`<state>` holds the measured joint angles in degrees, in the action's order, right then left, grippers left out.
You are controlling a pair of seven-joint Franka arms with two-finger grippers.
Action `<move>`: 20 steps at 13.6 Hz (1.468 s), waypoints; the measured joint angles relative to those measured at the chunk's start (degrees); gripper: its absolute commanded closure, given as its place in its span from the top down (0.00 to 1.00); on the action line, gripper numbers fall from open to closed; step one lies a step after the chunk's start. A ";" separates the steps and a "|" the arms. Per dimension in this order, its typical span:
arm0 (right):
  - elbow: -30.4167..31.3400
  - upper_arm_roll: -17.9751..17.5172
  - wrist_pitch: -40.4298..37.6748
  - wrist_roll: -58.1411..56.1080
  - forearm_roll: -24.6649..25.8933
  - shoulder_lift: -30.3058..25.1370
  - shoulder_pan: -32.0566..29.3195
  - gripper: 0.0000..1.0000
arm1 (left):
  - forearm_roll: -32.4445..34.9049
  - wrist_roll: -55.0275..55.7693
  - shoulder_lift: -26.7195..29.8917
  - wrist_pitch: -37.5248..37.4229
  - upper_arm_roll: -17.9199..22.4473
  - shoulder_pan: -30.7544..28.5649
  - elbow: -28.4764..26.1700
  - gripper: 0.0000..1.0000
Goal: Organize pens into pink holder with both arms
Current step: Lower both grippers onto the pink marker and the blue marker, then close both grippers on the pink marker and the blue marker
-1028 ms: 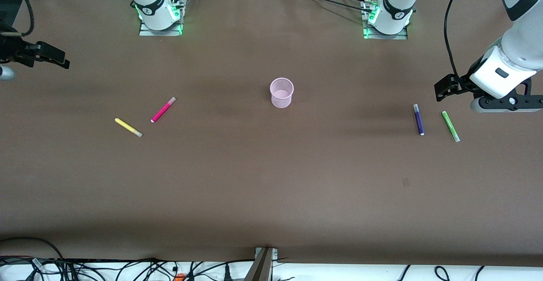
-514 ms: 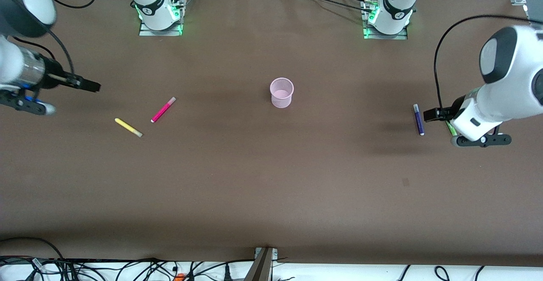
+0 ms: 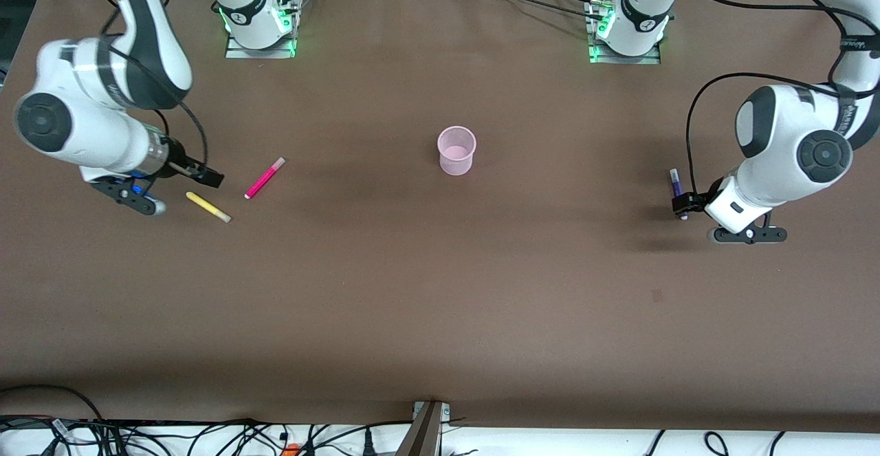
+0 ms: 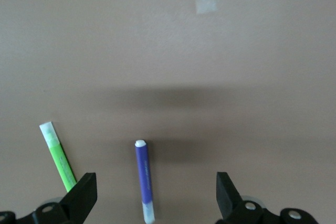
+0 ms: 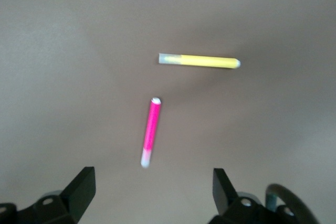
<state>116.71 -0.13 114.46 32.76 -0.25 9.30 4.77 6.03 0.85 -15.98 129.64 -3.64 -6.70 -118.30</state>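
Observation:
I need to grab the blue-purple pen by its body [image 3: 678, 189] with my left gripper next. Then it can go into the pink holder [image 3: 456, 150].
The pink holder [image 3: 456, 150] stands upright mid-table. The magenta-pink pen [image 3: 265, 177] and the yellow pen [image 3: 208, 207] lie toward the right arm's end. My right gripper [image 3: 210, 177] is open and empty, well above the table and short of them; in the right wrist view [image 5: 152, 190] the magenta pen [image 5: 150, 131] and yellow pen [image 5: 199, 61] lie ahead of its jaws. My left gripper [image 3: 680, 203] is open over the dark blue-purple pen [image 3: 674, 181]. In the left wrist view [image 4: 156, 203] that pen [image 4: 144, 179] lies between its jaws, and the green pen [image 4: 59, 157] lies just outside one finger.
The green pen is hidden under the left arm in the front view. A small pale patch [image 3: 657, 296] marks the brown table nearer the front camera. The arm bases [image 3: 260, 26] stand along the table's back edge. Cables [image 3: 206, 435] lie along the near edge.
Both arms have swung in and down from the table's ends. The right gripper has come down toward the magenta and yellow pens. The left gripper has come down over the blue-purple pen.

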 measured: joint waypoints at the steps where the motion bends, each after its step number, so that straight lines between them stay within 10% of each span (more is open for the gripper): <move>1: 2.77 0.01 3.43 0.72 0.00 0.10 0.00 0.87 | 0.08 -1.10 -0.09 3.61 0.02 -1.14 -2.66 1.00; 5: 8.09 0.08 12.49 2.33 0.00 2.43 0.00 0.75 | 0.11 -2.50 -1.94 12.45 0.04 -3.21 -9.75 0.97; 15: 14.51 0.04 31.13 7.06 0.00 9.62 2.24 0.71 | 0.12 -2.50 -8.55 19.82 0.04 -4.30 -9.77 0.00; 20: 16.86 0.05 37.10 7.76 0.00 11.19 2.98 0.40 | 0.17 -2.52 -8.48 19.79 -0.15 -4.33 -9.39 0.00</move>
<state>133.57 -0.08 151.56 40.52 -0.26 20.49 7.75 6.21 -1.67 -24.46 149.44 -3.79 -11.03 -127.69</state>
